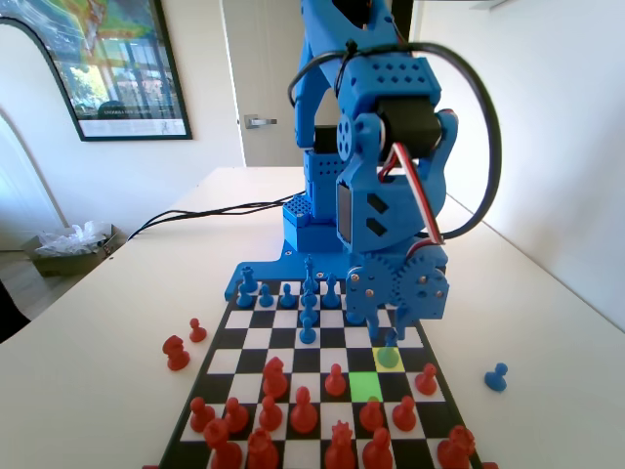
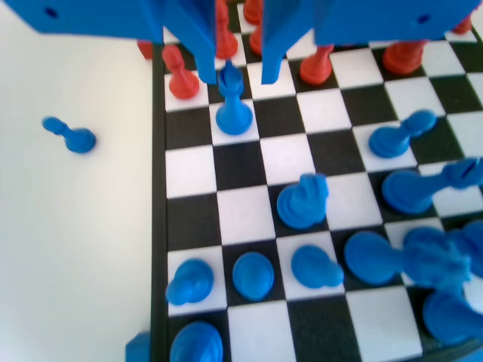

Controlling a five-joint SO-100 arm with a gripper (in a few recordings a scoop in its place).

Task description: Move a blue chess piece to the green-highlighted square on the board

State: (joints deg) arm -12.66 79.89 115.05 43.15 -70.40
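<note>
My gripper grips the blue chess piece by its head [image 1: 391, 337] next, to move it to the green-highlighted square [image 1: 365, 386].
A small blue chess piece [image 1: 389, 353] stands on the yellow-tinted square near the board's right side in the fixed view. The green-highlighted square [image 1: 365, 386] lies one row nearer the camera and one column to the left, with nothing on it. My gripper [image 1: 388, 332] hangs low just over the piece. In the wrist view the gripper [image 2: 238, 80] is open, and its two jaws stand either side of the blue piece's [image 2: 232, 107] head with gaps showing. The board [image 1: 238, 319] is checkered black and white.
A loose blue pawn [image 1: 496, 376] [image 2: 72, 136] lies on the table off the board's edge. Two red pieces [image 1: 177, 352] stand off the board at left in the fixed view. Red pawns [image 1: 335, 380] crowd around the green square. Several blue pieces [image 2: 302, 200] fill the rows near the arm.
</note>
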